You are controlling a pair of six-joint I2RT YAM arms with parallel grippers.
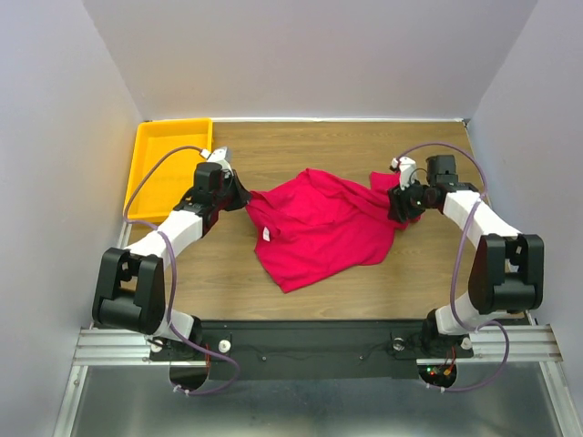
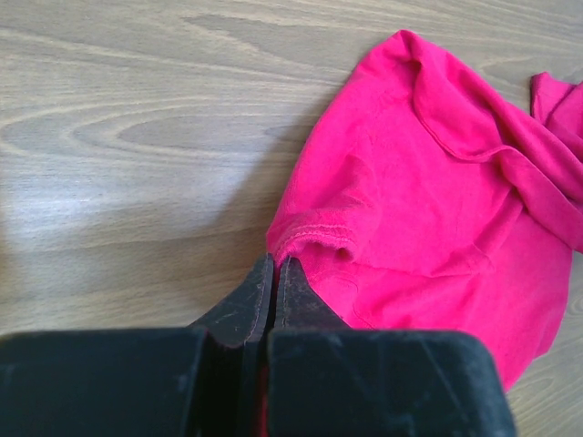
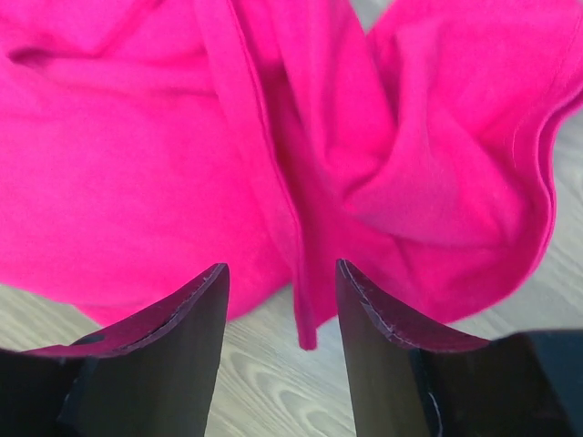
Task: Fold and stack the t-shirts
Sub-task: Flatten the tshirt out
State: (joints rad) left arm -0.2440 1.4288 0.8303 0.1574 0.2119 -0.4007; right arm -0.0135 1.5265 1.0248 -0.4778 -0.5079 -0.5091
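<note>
My right gripper should next pinch the t-shirt [image 1: 319, 228] by its hanging edge fold [image 1: 393, 217], opposite the held sleeve hem, to spread the t-shirt for folding.
The crimson-red t-shirt [image 1: 319, 228] lies crumpled and partly spread in the middle of the wooden table. My left gripper [image 1: 244, 198] is at its left edge. In the left wrist view the gripper [image 2: 275, 266] is shut at the sleeve hem of the t-shirt [image 2: 410, 200], and a sliver of red cloth shows between the fingers. My right gripper [image 1: 399, 205] is at the shirt's right edge. In the right wrist view it [image 3: 282, 278] is open, low over the table, and a hanging fold of the t-shirt [image 3: 305, 300] lies between the fingers without being pinched.
A yellow plastic tray [image 1: 168, 164] sits at the back left of the table, just behind my left arm. Bare wood [image 1: 219, 273] shows in front of the shirt. White walls close in the table on three sides.
</note>
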